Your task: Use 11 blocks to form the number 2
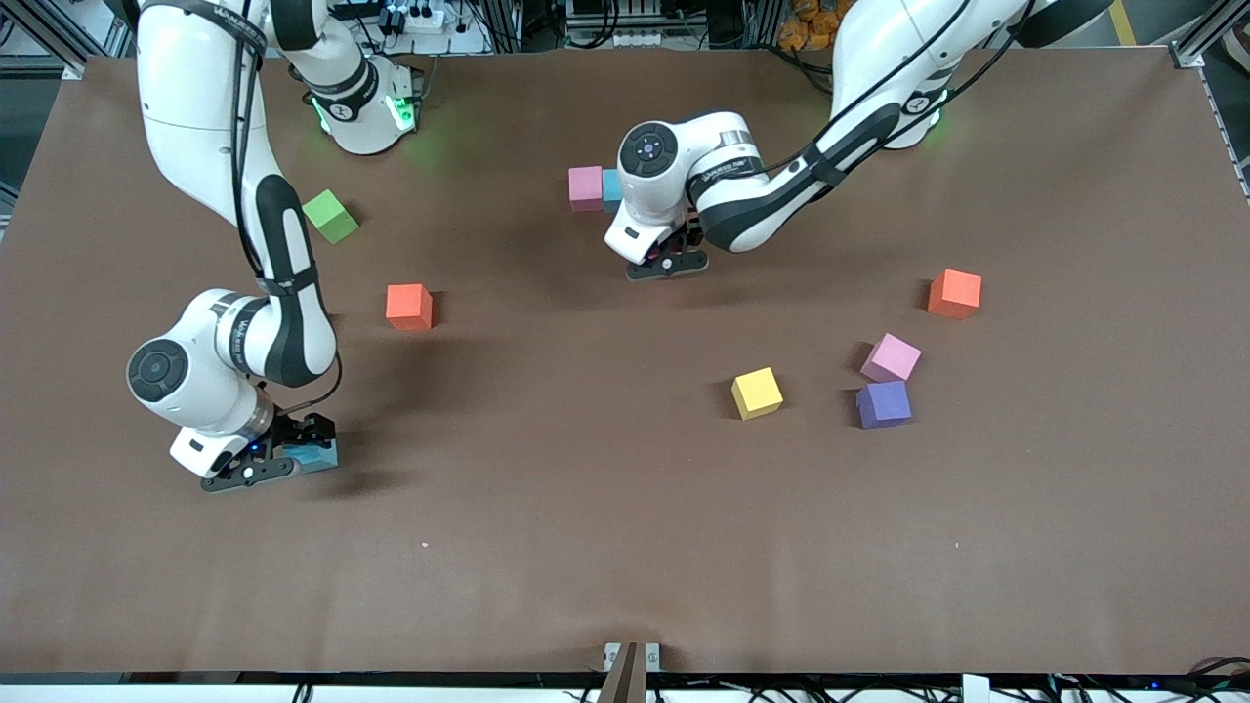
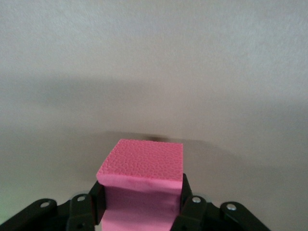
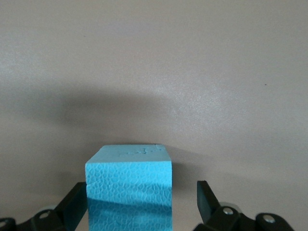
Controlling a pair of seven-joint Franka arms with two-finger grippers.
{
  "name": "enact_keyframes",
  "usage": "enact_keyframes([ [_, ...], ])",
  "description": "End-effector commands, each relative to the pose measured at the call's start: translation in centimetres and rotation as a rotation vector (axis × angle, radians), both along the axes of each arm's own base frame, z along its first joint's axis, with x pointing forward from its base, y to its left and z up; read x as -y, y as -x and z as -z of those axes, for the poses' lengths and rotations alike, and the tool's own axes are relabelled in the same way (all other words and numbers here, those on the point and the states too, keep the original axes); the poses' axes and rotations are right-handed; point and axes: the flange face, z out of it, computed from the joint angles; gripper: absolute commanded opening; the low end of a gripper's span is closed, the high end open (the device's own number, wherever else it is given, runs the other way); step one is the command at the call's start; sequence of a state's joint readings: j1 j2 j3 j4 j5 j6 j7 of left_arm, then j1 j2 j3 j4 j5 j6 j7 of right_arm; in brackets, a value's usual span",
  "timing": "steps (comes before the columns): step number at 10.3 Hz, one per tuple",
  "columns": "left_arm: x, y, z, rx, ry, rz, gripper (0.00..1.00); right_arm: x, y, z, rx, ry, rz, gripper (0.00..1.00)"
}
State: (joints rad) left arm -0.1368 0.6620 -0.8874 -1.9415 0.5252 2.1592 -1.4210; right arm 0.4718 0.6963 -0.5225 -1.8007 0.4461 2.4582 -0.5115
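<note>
The right gripper's fingers reach down on either side of the blue block in the right wrist view, so the right gripper will close. Closing now would hold the block.
My left gripper (image 1: 669, 262) (image 2: 141, 195) is shut on a pink block (image 2: 144, 163), one finger against each side. It hangs low over the table, just beside a pink block (image 1: 585, 187) and a blue block (image 1: 612, 189) that touch each other. The hand hides the held block in the front view. My right gripper (image 1: 285, 459) (image 3: 142, 199) is down at the table and open around a blue block (image 1: 320, 457) (image 3: 129, 185). One finger is against that block and the other stands apart from it. Loose blocks: two orange-red (image 1: 408, 307) (image 1: 954, 294), yellow (image 1: 757, 392), pink (image 1: 890, 358), purple (image 1: 884, 404).
A green cube (image 1: 330, 216) lies near the right arm's base. The brown table (image 1: 605, 508) is bare along the edge nearest the front camera. The pink and purple blocks sit close together toward the left arm's end.
</note>
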Motion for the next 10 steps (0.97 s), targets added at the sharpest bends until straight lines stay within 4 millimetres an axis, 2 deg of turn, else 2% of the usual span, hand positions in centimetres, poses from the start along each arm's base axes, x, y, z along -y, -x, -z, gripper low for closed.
enact_keyframes([
  [1, 0.2, 0.2, 0.0, 0.032, -0.005, -0.003, 0.32, 0.3, -0.2, 0.6, 0.013, -0.012, -0.001, 1.0],
  [2, 0.4, 0.5, 0.4, 0.023, -0.006, 0.002, 0.32, 0.2, -0.2, 0.7, 0.012, -0.011, -0.004, 0.84],
  [3, 0.4, 0.6, 0.7, 0.023, -0.008, 0.008, 0.32, 0.0, -0.2, 0.7, 0.013, -0.012, -0.006, 0.43],
  [4, 0.6, 1.0, 1.2, 0.02, -0.014, 0.012, 0.32, -0.2, -0.2, 0.6, 0.014, -0.013, -0.012, 0.32],
  [7, 0.7, 1.5, 2.0, 0.021, -0.031, 0.013, 0.32, -1.5, -0.3, -0.6, 0.015, -0.011, -0.088, 0.32],
  [10, 0.7, 1.6, 2.6, 0.017, -0.039, 0.013, 0.32, -1.3, 0.6, -2.3, 0.003, -0.039, -0.148, 0.32],
])
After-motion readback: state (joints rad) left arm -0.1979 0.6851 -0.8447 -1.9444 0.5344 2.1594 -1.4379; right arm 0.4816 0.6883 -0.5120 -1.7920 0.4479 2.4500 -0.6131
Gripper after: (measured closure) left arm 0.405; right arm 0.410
